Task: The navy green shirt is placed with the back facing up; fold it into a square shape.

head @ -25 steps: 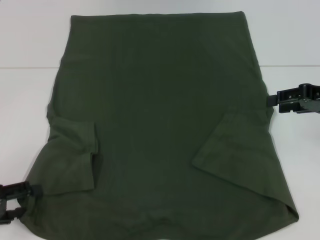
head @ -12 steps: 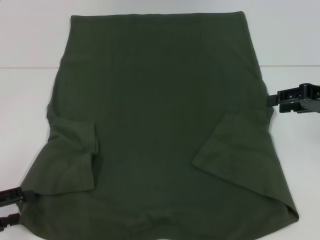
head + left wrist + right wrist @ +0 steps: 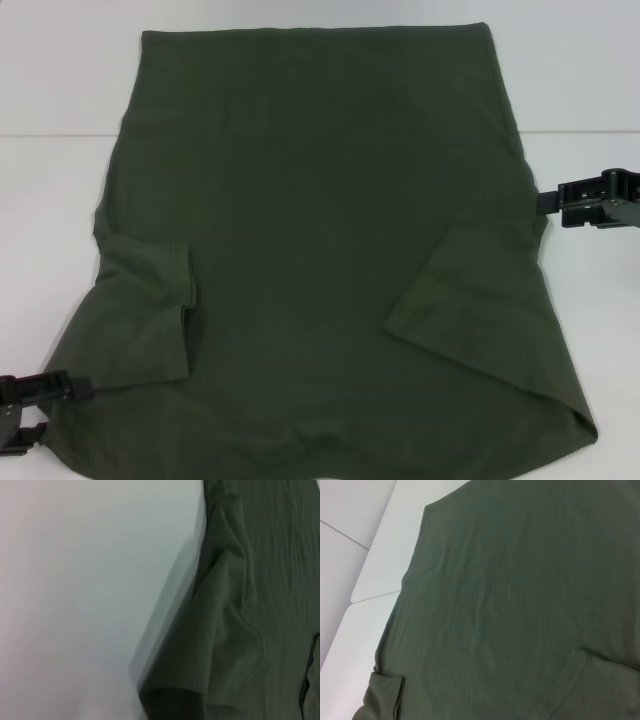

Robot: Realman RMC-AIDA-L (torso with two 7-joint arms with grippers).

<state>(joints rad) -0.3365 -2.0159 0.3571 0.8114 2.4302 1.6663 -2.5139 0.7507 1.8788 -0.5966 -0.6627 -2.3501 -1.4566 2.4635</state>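
My left gripper should close on the shirt now: its open fingers are on both sides of the shirt's side edge [image 3: 172, 694], and one finger is low by the table.
The dark green shirt [image 3: 320, 230] lies spread flat on the white table, with both short sleeves folded inward onto the body. Its cloth fills most of the right wrist view [image 3: 520, 605]. In the left wrist view its edge [image 3: 240, 630] is wrinkled and slightly raised off the table. My left gripper [image 3: 55, 412] is at the near left corner of the shirt, open, with one finger [image 3: 70, 388] reaching over the cloth edge. At the shirt's right side edge, about mid-height, is my right gripper [image 3: 548, 203], touching or almost touching the fabric.
The white table [image 3: 50, 220] shows bare on both sides of the shirt. A seam [image 3: 60, 134] runs across it at the far end. The shirt's near right corner [image 3: 585, 425] reaches close to the near edge of the view.
My left gripper drew back to the left half a second ago and has now come inward again, its upper finger reaching over the shirt's edge. The right gripper and the shirt have stayed put.
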